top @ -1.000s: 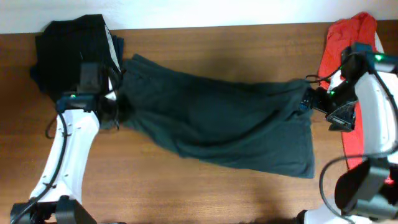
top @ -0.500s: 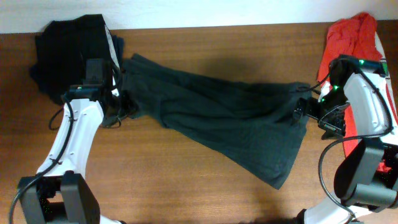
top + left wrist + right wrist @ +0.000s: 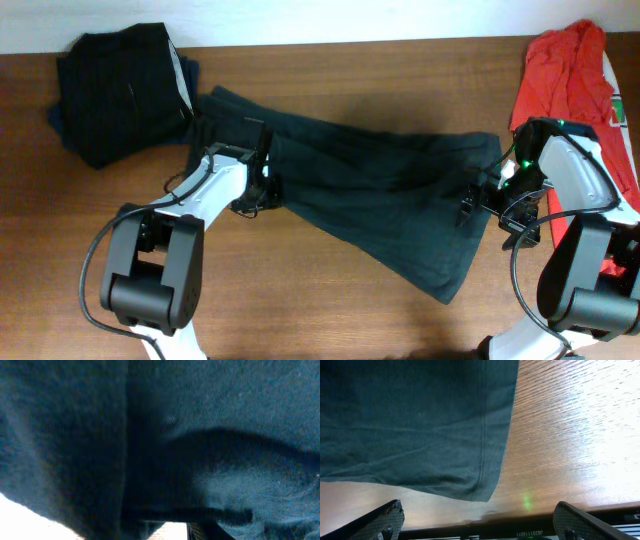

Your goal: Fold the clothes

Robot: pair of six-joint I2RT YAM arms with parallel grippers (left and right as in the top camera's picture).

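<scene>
My right gripper needs to pull the slanted cloth straight for folding, so next it needs to take hold of the dark charcoal T-shirt (image 3: 370,195) by its hemmed end.
The dark charcoal T-shirt (image 3: 370,195) lies spread slantwise across the wooden table, plain side up, with no lettering showing. My left gripper (image 3: 263,178) is at the shirt's left part. The left wrist view is filled by dark cloth (image 3: 210,425) pressed close, so the jaws are hidden. My right gripper (image 3: 468,207) is at the shirt's right edge. In the right wrist view its fingers (image 3: 477,510) are wide apart and empty, with the shirt's hemmed corner (image 3: 420,425) lying flat just ahead of them.
A stack of folded dark garments (image 3: 115,85) sits at the back left corner. A crumpled red shirt (image 3: 560,70) lies at the back right, beside the right arm. Bare wood (image 3: 300,290) shows along the front.
My left gripper has moved right, in over the shirt's left part. My right gripper has dropped lower and let go of the shirt's right edge, which now lies flat.
</scene>
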